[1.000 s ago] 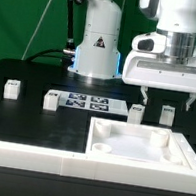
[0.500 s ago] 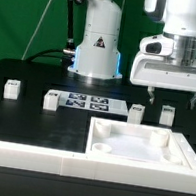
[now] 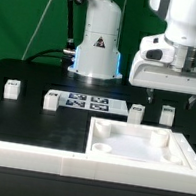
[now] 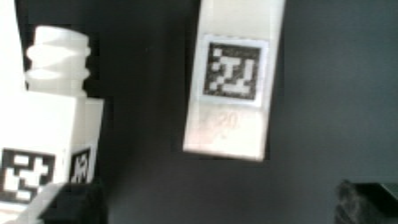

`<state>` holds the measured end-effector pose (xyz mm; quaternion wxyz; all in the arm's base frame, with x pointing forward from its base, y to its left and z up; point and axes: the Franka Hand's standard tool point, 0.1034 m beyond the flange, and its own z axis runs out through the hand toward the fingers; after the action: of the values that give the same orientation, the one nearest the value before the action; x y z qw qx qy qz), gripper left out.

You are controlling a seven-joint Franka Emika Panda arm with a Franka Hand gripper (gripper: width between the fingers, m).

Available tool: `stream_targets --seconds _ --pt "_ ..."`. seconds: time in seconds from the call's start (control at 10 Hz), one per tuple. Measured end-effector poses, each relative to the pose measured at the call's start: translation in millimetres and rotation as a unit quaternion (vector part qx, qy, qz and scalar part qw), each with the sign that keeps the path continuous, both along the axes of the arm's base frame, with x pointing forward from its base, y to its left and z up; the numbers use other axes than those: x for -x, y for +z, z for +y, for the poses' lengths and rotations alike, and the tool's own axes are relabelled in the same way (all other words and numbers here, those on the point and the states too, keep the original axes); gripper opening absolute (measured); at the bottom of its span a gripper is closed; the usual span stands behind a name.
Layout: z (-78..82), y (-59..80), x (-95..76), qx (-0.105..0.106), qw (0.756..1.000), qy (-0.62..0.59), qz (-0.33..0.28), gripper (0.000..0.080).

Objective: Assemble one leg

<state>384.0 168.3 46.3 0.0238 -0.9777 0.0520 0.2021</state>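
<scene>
Next, my gripper grabs the leg by its tagged body (image 3: 166, 117) (image 4: 233, 70), so that the leg's peg stays free to enter the white plate's corner socket.
Several alike white legs stand on the black table in the exterior view: one (image 3: 11, 89) at the left, one (image 3: 50, 100) beside the marker board, and two (image 3: 136, 113) (image 3: 167, 114) at the right. My gripper (image 3: 179, 97) hangs open and empty above the two right legs, touching neither. The wrist view shows one leg (image 4: 240, 80) with its square tag facing the camera and a second leg (image 4: 54, 100) with a ribbed peg end beside it. Both lie beyond my gripper (image 4: 222, 205), whose dark fingertips (image 4: 71, 205) show wide apart.
The marker board (image 3: 85, 102) lies mid-table. A large white square plate (image 3: 185, 149) with round corner sockets sits in front at the right. Long white border rails (image 3: 27, 155) run along the front and left. The arm's base (image 3: 99, 41) stands behind.
My gripper has shifted toward the exterior view's right. It stays open. The legs have not moved.
</scene>
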Motion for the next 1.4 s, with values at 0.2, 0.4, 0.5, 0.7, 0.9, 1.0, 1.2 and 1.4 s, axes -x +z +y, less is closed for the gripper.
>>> stream_targets --seconds 0.2,0.4,0.5,0.7,0.9,1.0,1.2,1.4 --pt "5.2 -0.3 4.4 0.0 0.998 0.002 0.067 0.0649" --pt "5.9 -2.4 6.3 -0.001 0.99 0.006 0.142 0.0649" --pt "5.4 -5.8 7.2 -0.002 0.985 0.007 0.171 0.0649" --pt "0.1 -16.8 13.5 -0.002 0.967 0.009 0.255 0.0649" --pt "-0.3 -30.9 16.5 -0.002 0.968 0.005 0.249 0.0649" --pt "-1.1 -34.0 21.8 -0.001 0.967 0.005 0.253 0.0649" --pt "-1.2 -38.0 29.4 0.002 0.966 0.004 0.259 0.0649" --pt "-0.9 -40.9 36.3 0.005 0.965 0.005 0.262 0.0649"
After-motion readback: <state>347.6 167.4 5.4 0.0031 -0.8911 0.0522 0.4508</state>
